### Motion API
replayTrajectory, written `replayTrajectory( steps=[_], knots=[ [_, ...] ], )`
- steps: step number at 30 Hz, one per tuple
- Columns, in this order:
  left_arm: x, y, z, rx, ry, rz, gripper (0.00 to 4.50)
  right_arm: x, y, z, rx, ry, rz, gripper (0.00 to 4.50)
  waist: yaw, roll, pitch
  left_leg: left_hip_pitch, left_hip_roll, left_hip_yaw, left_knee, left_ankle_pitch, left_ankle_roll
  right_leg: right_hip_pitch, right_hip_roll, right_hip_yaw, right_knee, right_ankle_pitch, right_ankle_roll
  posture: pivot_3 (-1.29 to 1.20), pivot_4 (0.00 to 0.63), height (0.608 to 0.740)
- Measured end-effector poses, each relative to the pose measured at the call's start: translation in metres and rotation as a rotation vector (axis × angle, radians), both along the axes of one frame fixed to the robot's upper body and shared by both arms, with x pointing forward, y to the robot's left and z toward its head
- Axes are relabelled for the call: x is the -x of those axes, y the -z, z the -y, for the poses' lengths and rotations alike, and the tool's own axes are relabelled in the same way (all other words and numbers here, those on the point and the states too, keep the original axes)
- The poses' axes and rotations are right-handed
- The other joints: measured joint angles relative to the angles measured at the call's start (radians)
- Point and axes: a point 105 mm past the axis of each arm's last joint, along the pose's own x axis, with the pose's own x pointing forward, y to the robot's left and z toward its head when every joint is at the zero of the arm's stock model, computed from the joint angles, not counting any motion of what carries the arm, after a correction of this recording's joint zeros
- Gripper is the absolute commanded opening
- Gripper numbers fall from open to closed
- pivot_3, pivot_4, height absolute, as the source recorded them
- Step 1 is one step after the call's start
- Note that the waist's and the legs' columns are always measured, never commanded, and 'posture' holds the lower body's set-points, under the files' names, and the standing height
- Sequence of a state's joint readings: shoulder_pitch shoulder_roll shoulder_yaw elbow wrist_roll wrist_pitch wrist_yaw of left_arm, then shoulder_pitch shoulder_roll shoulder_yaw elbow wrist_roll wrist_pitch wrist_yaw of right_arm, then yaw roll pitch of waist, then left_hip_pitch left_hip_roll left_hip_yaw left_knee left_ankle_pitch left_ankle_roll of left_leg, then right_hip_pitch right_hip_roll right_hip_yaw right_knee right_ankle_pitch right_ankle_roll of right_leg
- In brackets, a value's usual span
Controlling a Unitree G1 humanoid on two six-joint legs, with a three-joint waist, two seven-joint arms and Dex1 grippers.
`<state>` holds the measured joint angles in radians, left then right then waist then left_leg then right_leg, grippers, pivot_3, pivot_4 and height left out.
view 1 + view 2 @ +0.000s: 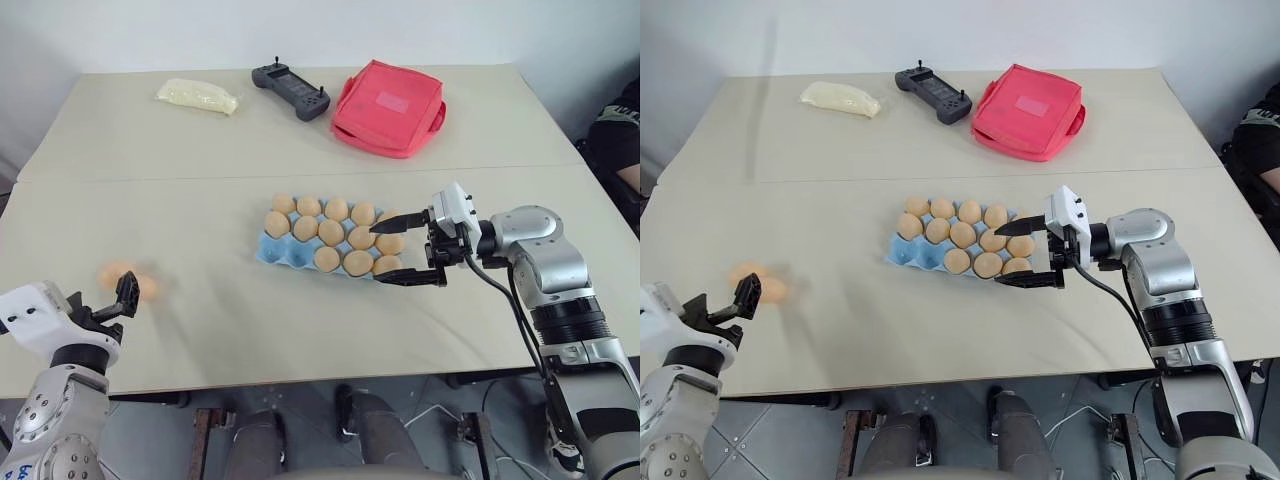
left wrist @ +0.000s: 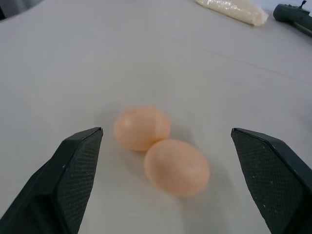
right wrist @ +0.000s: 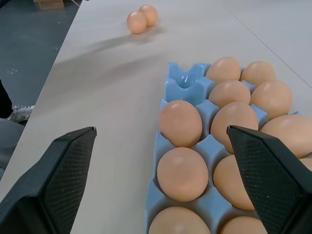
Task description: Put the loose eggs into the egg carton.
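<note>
My left gripper should move about 4 cm toward the nearer loose egg and about 3 cm down, and only then close on it, since its fingers stop short of it and closing now would miss.
Two loose eggs [image 2: 142,127] [image 2: 177,166], tan-orange and touching each other, lie on the table at the near left. My left gripper [image 1: 125,297] is open just in front of them, with its fingers spread wider than the pair and nothing between them. The light blue egg carton [image 1: 275,252] sits mid-table and holds several eggs, with bare cups [image 3: 183,85] at its near left corner. At the carton's right end, my right gripper [image 1: 378,253] is open and points left across it. Its two fingers [image 1: 410,277] straddle the end eggs and hold nothing.
At the back of the table lie a pale yellow lump [image 1: 197,96], a black controller [image 1: 290,90] and a red pouch [image 1: 388,107]. A person [image 1: 620,140] is at the far right edge. The loose eggs lie near the table's front edge [image 1: 200,385].
</note>
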<state>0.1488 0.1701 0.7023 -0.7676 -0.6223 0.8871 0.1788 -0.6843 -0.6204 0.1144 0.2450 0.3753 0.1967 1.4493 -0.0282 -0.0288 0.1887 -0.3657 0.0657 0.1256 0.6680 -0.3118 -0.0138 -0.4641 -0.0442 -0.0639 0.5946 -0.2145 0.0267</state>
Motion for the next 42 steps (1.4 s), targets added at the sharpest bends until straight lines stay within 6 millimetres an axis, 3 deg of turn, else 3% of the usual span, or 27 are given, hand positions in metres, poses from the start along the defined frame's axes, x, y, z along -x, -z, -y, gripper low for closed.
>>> replayTrajectory(
  steps=[22, 29, 37, 42],
  knots=[
    [-0.030, 0.029, 0.009, 0.017, 0.051, -0.156, 4.49, 0.002, 0.003, -0.001, 0.002, 0.011, -0.014, 4.50, 0.001, 0.000, 0.000, 0.000, 0.000, 0.000, 0.000, 0.000, 0.000, 0.000, -0.001, 0.000, 0.000, 0.000, 0.000, 0.00, 0.150, 0.740],
    [-0.037, 0.028, 0.008, 0.003, 0.056, -0.164, 2.46, 0.004, 0.004, -0.002, 0.004, 0.012, -0.013, 4.50, 0.001, 0.000, 0.000, 0.000, 0.000, 0.000, 0.000, 0.000, 0.000, 0.000, -0.001, 0.000, 0.001, 0.000, 0.000, 0.00, 0.150, 0.740],
    [-0.039, 0.028, 0.017, -0.020, 0.127, -0.178, 2.22, 0.004, 0.006, 0.002, 0.012, 0.029, -0.024, 4.50, 0.002, 0.000, 0.000, 0.000, -0.001, 0.000, 0.000, 0.000, 0.000, 0.000, -0.001, 0.000, 0.001, 0.000, 0.000, 0.00, 0.150, 0.740],
    [-0.046, 0.025, 0.053, -0.026, 0.328, -0.159, 2.21, 0.004, 0.007, 0.006, 0.018, 0.047, -0.020, 4.50, 0.004, 0.000, 0.000, 0.000, -0.001, 0.000, 0.000, 0.000, 0.000, 0.000, -0.001, -0.001, 0.000, 0.000, 0.000, 0.00, 0.150, 0.740]
  ],
)
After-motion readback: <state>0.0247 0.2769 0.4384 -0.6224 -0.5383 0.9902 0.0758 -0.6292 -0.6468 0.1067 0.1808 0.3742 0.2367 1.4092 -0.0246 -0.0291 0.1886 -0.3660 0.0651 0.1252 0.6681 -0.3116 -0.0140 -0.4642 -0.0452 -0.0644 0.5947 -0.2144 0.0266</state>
